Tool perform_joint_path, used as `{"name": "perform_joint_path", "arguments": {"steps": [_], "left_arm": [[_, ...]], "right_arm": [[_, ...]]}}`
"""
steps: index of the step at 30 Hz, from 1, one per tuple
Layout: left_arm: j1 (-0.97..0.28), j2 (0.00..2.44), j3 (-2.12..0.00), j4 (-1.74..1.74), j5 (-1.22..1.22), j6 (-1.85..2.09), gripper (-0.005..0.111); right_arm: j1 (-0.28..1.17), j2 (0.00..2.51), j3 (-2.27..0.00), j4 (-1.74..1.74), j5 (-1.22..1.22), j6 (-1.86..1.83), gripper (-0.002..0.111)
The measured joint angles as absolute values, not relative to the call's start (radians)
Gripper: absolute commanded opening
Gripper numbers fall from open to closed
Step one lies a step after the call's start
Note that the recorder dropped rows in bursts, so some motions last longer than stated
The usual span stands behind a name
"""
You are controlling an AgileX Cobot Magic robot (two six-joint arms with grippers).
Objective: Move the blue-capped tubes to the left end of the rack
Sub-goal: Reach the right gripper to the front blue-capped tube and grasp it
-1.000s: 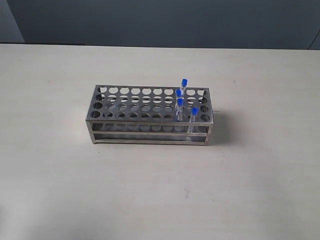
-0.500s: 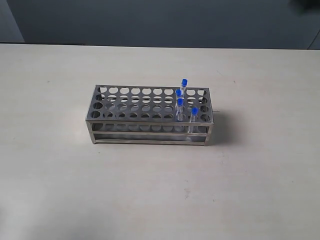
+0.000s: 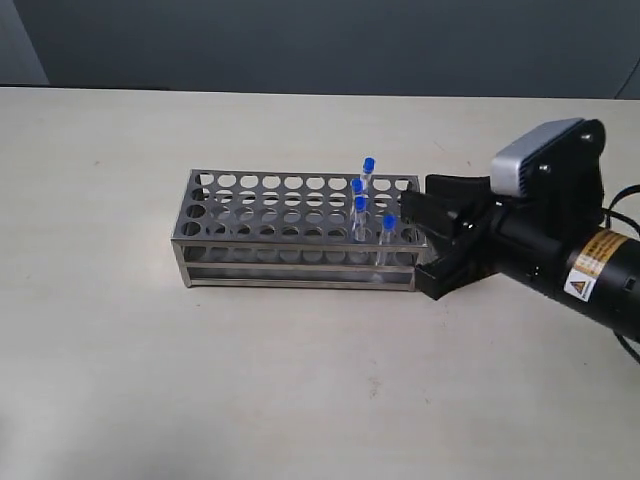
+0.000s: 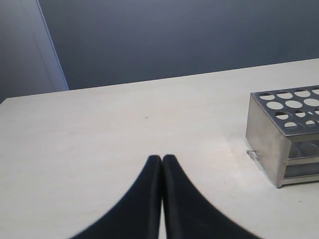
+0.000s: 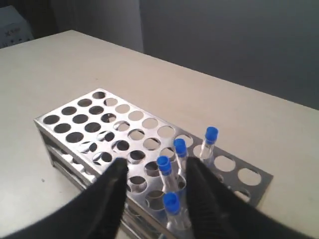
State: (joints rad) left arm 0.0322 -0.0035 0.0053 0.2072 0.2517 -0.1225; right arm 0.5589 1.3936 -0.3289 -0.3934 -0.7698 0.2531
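Note:
Next, my right gripper grabs the tube just below its blue cap (image 3: 389, 222), to move the tube to the rack's empty end (image 3: 200, 211).
The steel rack (image 3: 290, 243) stands mid-table. Several blue-capped tubes (image 3: 360, 205) stand upright in holes near its right end. My right gripper (image 3: 416, 238) is open at that right end, its black fingers spread beside the nearest tube (image 3: 388, 224). In the right wrist view the gripper (image 5: 157, 168) is open over the rack (image 5: 256, 175), with two tubes (image 5: 164, 164) between its fingers and touching neither. My left gripper (image 4: 162, 159) is shut and empty above bare table, to one side of the rack's end (image 4: 269, 144). It is out of the exterior view.
The rack's holes from the middle to the left end (image 3: 215, 200) hold nothing. Pale tabletop (image 3: 300, 380) surrounds the rack. A dark wall (image 3: 300, 40) runs behind the table's far edge. The right arm's body (image 3: 570, 250) and its cable lie right of the rack.
The right arm has come into the exterior view from the right and now stands at the rack's right end. The rack and tubes have not moved.

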Motion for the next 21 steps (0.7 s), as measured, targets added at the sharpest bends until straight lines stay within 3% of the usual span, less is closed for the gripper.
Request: {"name": "perform_joint_path", "arguments": {"steps": [15, 21], "left_arm": [[0.032, -0.003, 0.005, 0.207, 0.252, -0.122, 0.001], [0.032, -0.003, 0.005, 0.207, 0.252, -0.122, 0.001]], "right_arm": [[0.559, 1.800, -0.514, -0.382, -0.791, 0.204, 0.053], [0.559, 1.817, -0.523, -0.366, -0.808, 0.202, 0.001]]}}
